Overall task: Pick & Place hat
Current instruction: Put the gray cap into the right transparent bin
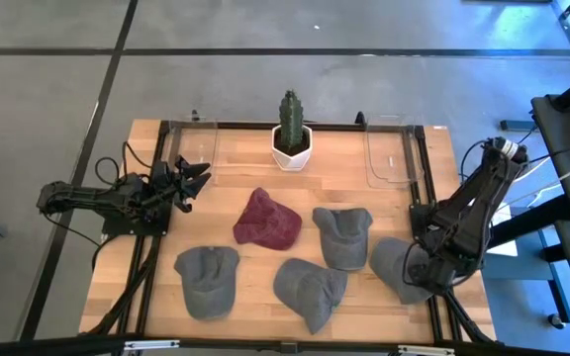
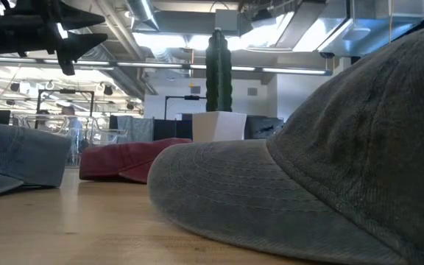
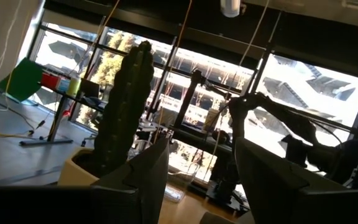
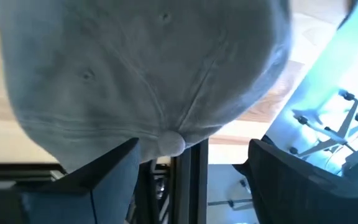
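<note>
Next, my right gripper grabs the grey hat by its top button point(image 4: 171, 143) to place it at the clear bin.
Several hats lie on the wooden table: a red hat point(image 1: 265, 220) in the middle and grey hats point(image 1: 342, 235) point(image 1: 208, 280) point(image 1: 310, 290) around it. Another grey hat point(image 1: 396, 265) lies by the right edge, under my right gripper point(image 1: 429, 269). This gripper is open and points down at it. In the right wrist view the hat's crown and top button point(image 4: 171, 142) fill the picture between the spread fingers point(image 4: 194, 149). My left gripper point(image 1: 192, 178) is open and empty, raised at the table's left, pointing right. My right gripper stands open over the crown of the right-hand grey hat point(image 4: 166, 74), fingers pointing down on either side of the top button. I cannot tell whether the fingers touch the cloth. The hat lies flat on the table.
A cactus in a white pot point(image 1: 291, 138) stands at the far middle, between two clear bins point(image 1: 194, 150) point(image 1: 394, 153). In the low view a grey hat point(image 2: 322, 177) fills the foreground, with the red hat point(image 2: 127, 158) behind it. The cactus also shows in the left wrist view point(image 3: 126, 106).
</note>
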`<act>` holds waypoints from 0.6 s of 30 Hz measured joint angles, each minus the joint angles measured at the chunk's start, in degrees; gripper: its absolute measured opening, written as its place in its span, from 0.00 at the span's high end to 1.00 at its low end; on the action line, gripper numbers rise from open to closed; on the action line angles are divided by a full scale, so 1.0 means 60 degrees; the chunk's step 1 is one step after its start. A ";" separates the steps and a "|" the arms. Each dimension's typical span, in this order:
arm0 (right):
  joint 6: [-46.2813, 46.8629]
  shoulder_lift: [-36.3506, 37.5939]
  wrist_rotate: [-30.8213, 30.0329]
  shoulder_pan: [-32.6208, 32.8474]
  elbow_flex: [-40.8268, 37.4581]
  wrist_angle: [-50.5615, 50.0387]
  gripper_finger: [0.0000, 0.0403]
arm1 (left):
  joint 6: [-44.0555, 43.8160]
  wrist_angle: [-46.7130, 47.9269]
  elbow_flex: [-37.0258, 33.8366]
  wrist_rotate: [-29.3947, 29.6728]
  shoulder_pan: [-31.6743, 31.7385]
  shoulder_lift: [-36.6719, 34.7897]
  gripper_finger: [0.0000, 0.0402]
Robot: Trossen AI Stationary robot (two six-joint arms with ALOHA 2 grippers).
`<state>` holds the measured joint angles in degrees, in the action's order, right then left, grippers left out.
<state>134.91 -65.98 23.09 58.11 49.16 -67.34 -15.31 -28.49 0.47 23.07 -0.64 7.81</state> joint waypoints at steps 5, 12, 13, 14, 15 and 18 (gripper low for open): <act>-0.0042 0.0004 -0.0230 0.0258 -0.0525 0.1010 0.26 | 0.0000 0.0000 0.0000 0.0000 -0.0004 0.0000 0.55; -0.0061 0.0004 -0.0554 0.0637 -0.1139 0.1566 0.26 | 0.0000 0.0000 0.0000 0.0120 -0.0003 0.0000 0.55; -0.0065 0.0004 -0.0682 0.0676 -0.1202 0.1579 0.26 | 0.0000 0.0000 0.0000 0.0210 -0.0004 0.0000 0.55; -0.0065 0.0004 -0.0818 0.0684 -0.1249 0.1556 0.26 | 0.0000 0.0000 0.0000 0.0329 -0.0002 0.0000 0.55; -0.0065 0.0004 -0.0938 0.0684 -0.1289 0.1554 0.26 | 0.0000 0.0000 0.0000 0.0453 0.0000 0.0003 0.55; -0.0066 0.0006 -0.1250 0.0683 -0.1384 0.1574 0.29 | 0.0000 0.0000 0.0000 0.0774 -0.0004 0.0004 0.55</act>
<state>134.51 -65.94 15.58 62.21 40.86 -57.90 -15.31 -28.49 0.47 27.71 -0.67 7.84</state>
